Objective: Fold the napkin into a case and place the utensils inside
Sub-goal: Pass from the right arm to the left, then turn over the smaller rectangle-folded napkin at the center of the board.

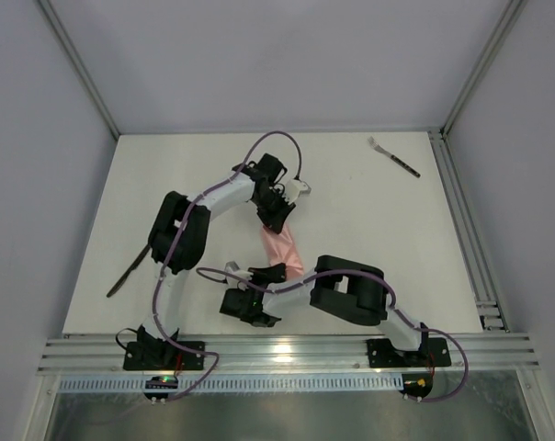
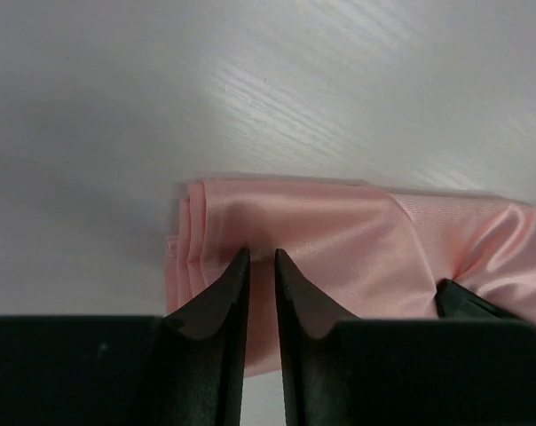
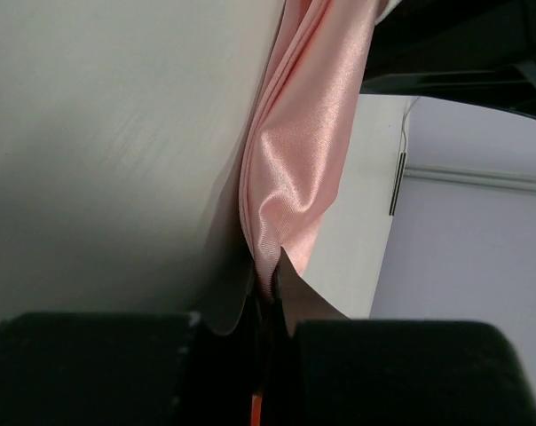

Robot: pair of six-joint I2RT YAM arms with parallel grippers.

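The bunched corner of the napkin is low over the table and would settle at the napkin's near end, so my right gripper releases it next.
The salmon-pink napkin (image 1: 285,248) lies mid-table, folded into a narrow oblong strip that runs between my two grippers. My left gripper (image 1: 278,220) is at its far end. In the left wrist view the tips (image 2: 261,253) rest on the layered cloth (image 2: 339,240) with a narrow slit between the fingers; cloth and table show through the slit. My right gripper (image 1: 268,274) is at the near end. Its jaws (image 3: 270,280) are shut on a bunched corner of the napkin (image 3: 303,133). The fork (image 1: 394,156) lies far away at the back right.
A dark slim object (image 1: 129,273) lies near the table's left edge beside the left arm. An aluminium rail (image 1: 461,211) borders the table on the right. Grey walls enclose the back and sides.
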